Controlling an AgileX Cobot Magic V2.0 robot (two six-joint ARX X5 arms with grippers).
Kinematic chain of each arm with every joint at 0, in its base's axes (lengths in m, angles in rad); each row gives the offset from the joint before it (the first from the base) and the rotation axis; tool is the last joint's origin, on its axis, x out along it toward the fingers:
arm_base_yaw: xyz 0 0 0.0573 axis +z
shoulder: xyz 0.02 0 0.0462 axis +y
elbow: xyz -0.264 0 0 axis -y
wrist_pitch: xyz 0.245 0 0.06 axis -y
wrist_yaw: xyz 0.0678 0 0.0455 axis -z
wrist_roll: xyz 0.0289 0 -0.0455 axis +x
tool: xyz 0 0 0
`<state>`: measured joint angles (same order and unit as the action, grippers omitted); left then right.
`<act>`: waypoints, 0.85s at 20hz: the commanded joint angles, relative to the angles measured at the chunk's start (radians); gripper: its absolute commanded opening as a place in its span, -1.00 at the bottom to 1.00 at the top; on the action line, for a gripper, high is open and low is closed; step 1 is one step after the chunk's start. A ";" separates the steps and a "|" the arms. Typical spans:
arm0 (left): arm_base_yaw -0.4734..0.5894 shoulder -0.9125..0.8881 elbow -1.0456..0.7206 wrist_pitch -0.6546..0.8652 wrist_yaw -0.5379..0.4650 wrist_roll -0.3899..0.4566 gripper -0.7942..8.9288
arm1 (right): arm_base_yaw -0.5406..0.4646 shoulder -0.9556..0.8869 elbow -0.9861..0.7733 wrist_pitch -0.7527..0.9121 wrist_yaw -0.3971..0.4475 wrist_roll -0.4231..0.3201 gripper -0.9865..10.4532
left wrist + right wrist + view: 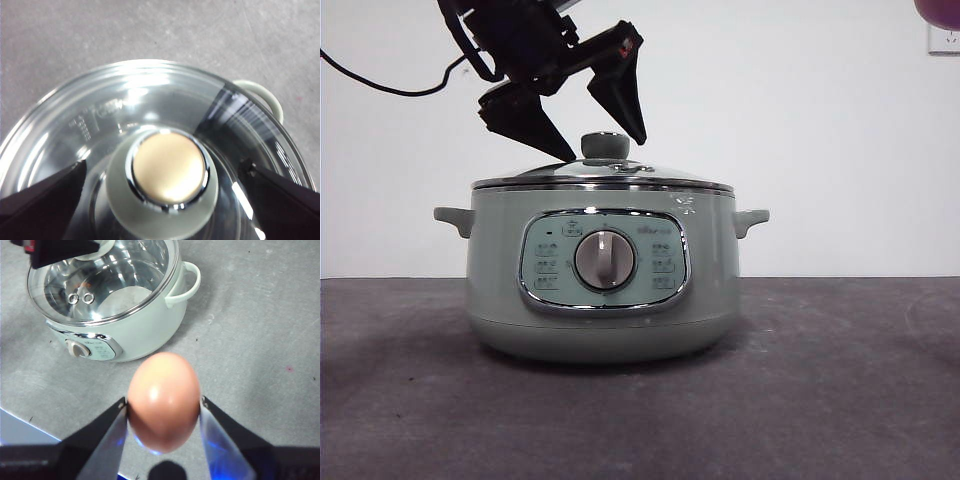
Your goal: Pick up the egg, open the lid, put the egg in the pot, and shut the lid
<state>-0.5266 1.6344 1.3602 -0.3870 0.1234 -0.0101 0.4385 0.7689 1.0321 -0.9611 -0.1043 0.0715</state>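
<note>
I should next take the glass lid by its green knob [605, 143] [170, 170] with my left gripper, and that opens the pot for the egg.
The sage-green pot [500, 260] stands mid-table with the glass lid [620, 178] resting on it. My left gripper [606, 150] hangs over the lid, open, one jaw on each side of the green knob [605, 143] and not touching it. The left wrist view shows the knob [170, 170] centred between the open left gripper [164, 167]. My right gripper [164, 407] is shut on the reddish-brown egg [164, 400], held high above the table to one side of the pot [135, 335] and its lid [110, 285].
The grey table [840, 380] runs around the pot, with a white wall behind. A black cable [390, 88] hangs at the upper left. A wall socket [945, 40] and a dark purplish rounded shape [938, 10] sit at the top right corner.
</note>
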 commanded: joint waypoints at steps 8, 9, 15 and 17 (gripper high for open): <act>-0.021 0.006 0.002 0.014 0.008 -0.039 -0.18 | 0.002 -0.003 0.000 0.011 -0.001 0.001 -0.86; -0.022 0.008 0.002 0.011 0.009 -0.039 -0.18 | 0.002 -0.003 0.000 0.011 -0.001 -0.002 -0.86; -0.023 0.008 0.002 -0.001 0.009 -0.043 -0.88 | 0.002 -0.003 0.000 0.011 -0.001 -0.002 -0.86; -0.023 0.008 0.002 -0.002 0.009 -0.047 -0.85 | 0.002 -0.003 0.000 0.011 -0.001 -0.002 -0.86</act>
<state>-0.5434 1.6344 1.3613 -0.3775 0.1158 -0.0448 0.4385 0.7681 1.0321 -0.9581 -0.1043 0.0708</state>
